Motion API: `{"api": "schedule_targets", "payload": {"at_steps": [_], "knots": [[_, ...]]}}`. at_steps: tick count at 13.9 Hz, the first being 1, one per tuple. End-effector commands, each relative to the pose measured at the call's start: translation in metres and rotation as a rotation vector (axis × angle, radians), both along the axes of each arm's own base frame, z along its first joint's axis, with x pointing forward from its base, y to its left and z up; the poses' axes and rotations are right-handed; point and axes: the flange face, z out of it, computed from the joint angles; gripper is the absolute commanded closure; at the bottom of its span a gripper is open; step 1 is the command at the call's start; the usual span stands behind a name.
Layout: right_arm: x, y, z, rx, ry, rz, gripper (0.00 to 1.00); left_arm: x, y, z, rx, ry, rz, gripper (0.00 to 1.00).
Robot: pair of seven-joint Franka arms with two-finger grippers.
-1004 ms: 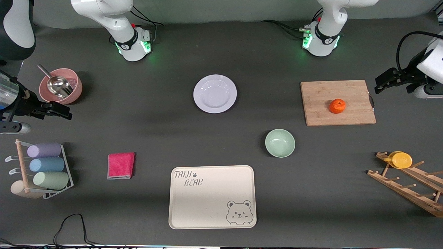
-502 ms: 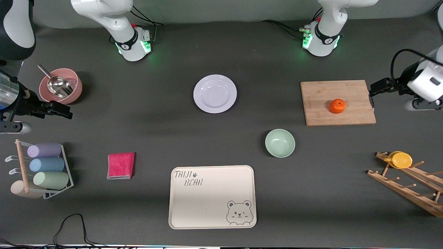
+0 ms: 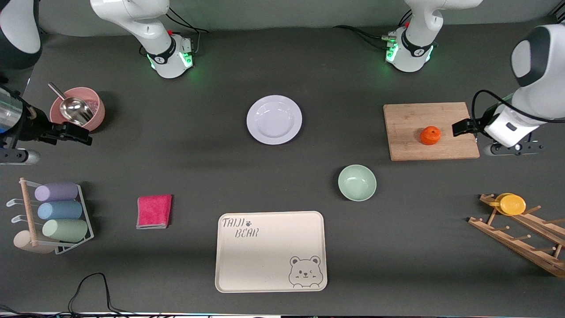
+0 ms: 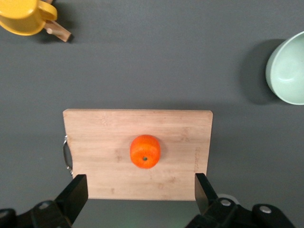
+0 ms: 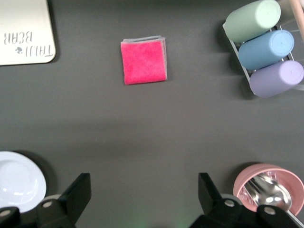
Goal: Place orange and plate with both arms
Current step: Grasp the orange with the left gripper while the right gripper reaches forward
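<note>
The left gripper grabs the orange around its round body (image 3: 430, 135) next. Then the left gripper places the orange on the plate (image 3: 274, 119).
The orange (image 3: 430, 135) sits on a wooden cutting board (image 3: 410, 119) toward the left arm's end of the table. My left gripper (image 3: 462, 127) is open and empty, up over the board's handle end, beside the orange. In the left wrist view the orange (image 4: 145, 151) lies on the board (image 4: 99, 137) just ahead of the open left gripper (image 4: 140, 184). The pale lavender plate (image 3: 274, 119) lies near the table's middle. My right gripper (image 3: 75, 136) is open and empty, up beside the pink bowl, far from the plate. The plate's edge (image 5: 19, 183) shows beside the open right gripper (image 5: 142, 184).
A mint-green bowl (image 3: 357, 182) and a cream bear tray (image 3: 270, 265) lie nearer the camera than the plate. There is a pink cloth (image 3: 154, 211), a pink bowl with a metal scoop (image 3: 98, 110), a rack of cups (image 3: 57, 212), and a wooden rack (image 3: 521, 238) with a yellow cup (image 3: 512, 204).
The left arm has come down, bringing its gripper lower at the board's edge close to the orange. The right gripper has shifted slightly toward the pink bowl.
</note>
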Motion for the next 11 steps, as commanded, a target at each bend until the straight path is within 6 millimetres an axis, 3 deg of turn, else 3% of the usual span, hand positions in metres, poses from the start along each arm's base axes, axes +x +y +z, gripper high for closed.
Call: {"api": "schedule_targets", "payload": {"at_steps": [1, 4, 7, 11], "knots": [[-0.049, 0.025, 0.019, 0.010, -0.016, -0.035, 0.00, -0.038, 0.002, -0.041, -0.002, -0.049, -0.013, 0.00], [-0.095, 0.057, 0.013, 0.020, -0.051, -0.064, 0.00, -0.067, 0.000, -0.095, -0.005, -0.111, -0.015, 0.00], [-0.130, 0.078, 0.002, 0.030, -0.074, -0.084, 0.00, -0.092, -0.002, -0.135, 0.002, -0.171, -0.030, 0.00], [-0.167, 0.084, -0.013, 0.045, -0.100, -0.091, 0.00, -0.109, -0.001, -0.173, 0.009, -0.204, -0.034, 0.00]]}}
